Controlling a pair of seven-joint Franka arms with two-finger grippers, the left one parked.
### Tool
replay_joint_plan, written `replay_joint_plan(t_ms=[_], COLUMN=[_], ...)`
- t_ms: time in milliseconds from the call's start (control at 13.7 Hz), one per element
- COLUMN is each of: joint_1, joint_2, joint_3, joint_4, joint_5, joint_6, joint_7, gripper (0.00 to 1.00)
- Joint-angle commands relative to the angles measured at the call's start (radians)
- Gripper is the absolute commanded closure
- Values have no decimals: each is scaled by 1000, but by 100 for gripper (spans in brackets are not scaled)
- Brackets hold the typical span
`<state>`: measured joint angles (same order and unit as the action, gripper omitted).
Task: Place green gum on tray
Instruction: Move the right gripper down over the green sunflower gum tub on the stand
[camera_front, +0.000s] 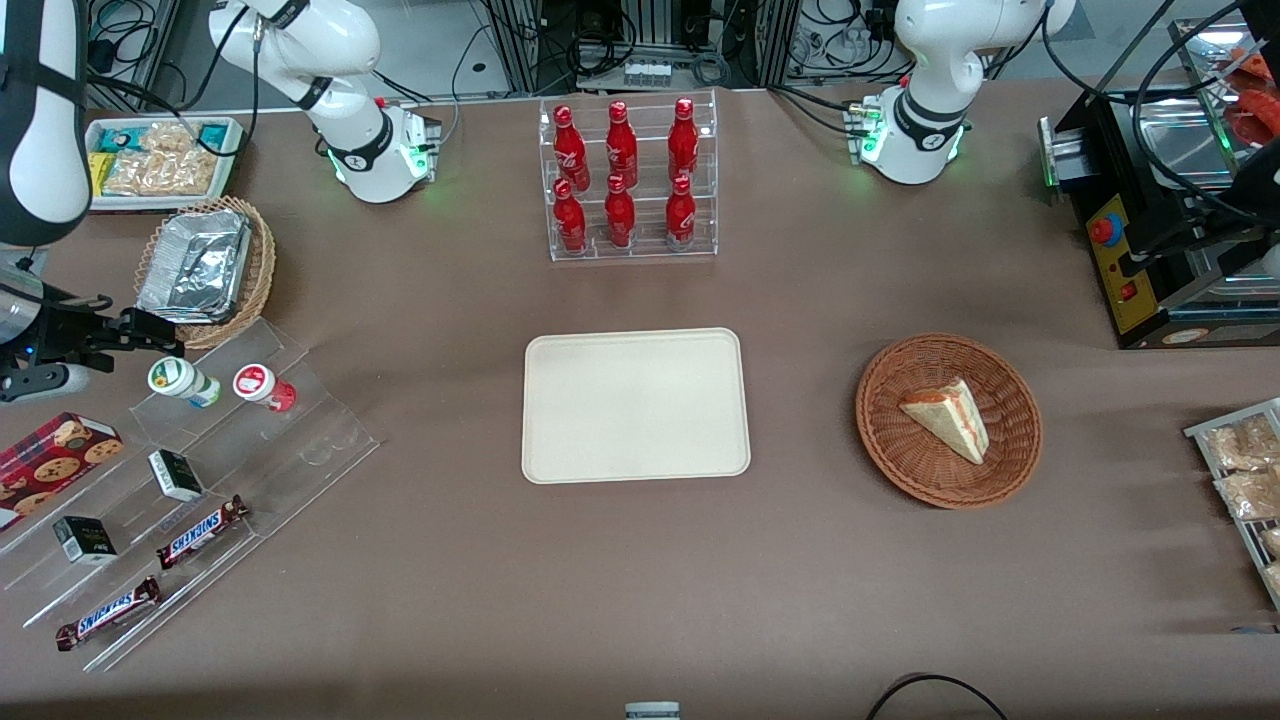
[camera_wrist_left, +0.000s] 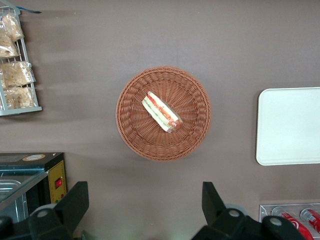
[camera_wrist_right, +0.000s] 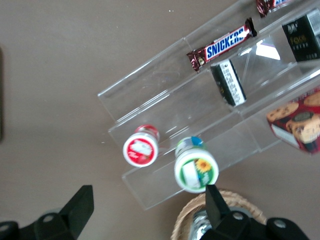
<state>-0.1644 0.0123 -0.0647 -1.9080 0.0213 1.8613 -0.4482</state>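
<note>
My right gripper will grab the green gum next by its round bottle body (camera_front: 184, 382). Then it can put the gum on the tray (camera_front: 636, 407).
The green gum (camera_front: 183, 380) (camera_wrist_right: 196, 170) stands upright on the top step of a clear acrylic stand (camera_front: 300, 440), its white-and-green lid facing up. Beside it stands a like-sized bottle with a red-and-white lid (camera_front: 262, 386) (camera_wrist_right: 141, 149). My right gripper (camera_front: 158, 336) (camera_wrist_right: 147, 210) hovers open and empty well above the gum, slightly toward the working arm's end of the table. One fingertip (camera_wrist_right: 214, 200) is well clear of the gum's lid. The cream tray (camera_front: 635, 405) lies flat at the table's middle with nothing on it.
A wicker basket with foil trays (camera_front: 205, 270) sits under the gripper. Snickers bars (camera_front: 200, 530), small black boxes (camera_front: 176, 474) and a cookie box (camera_front: 55, 455) lie on the stand. A rack of red bottles (camera_front: 628, 180) stands farther back; a round basket with a sandwich (camera_front: 948, 418) is toward the parked arm.
</note>
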Motion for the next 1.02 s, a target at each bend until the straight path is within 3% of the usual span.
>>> replay_joint_plan(t_ms=[0, 439, 951], joint_1=[-33, -43, -44], joint_2=[-28, -43, -43], joint_3=[-1, -13, -36], joint_4=[-110, -253, -309], joint_5=[-11, -3, -3], joint_6=[138, 303, 386], joint_7=[-198, -372, -409], gripper=[1, 1, 1])
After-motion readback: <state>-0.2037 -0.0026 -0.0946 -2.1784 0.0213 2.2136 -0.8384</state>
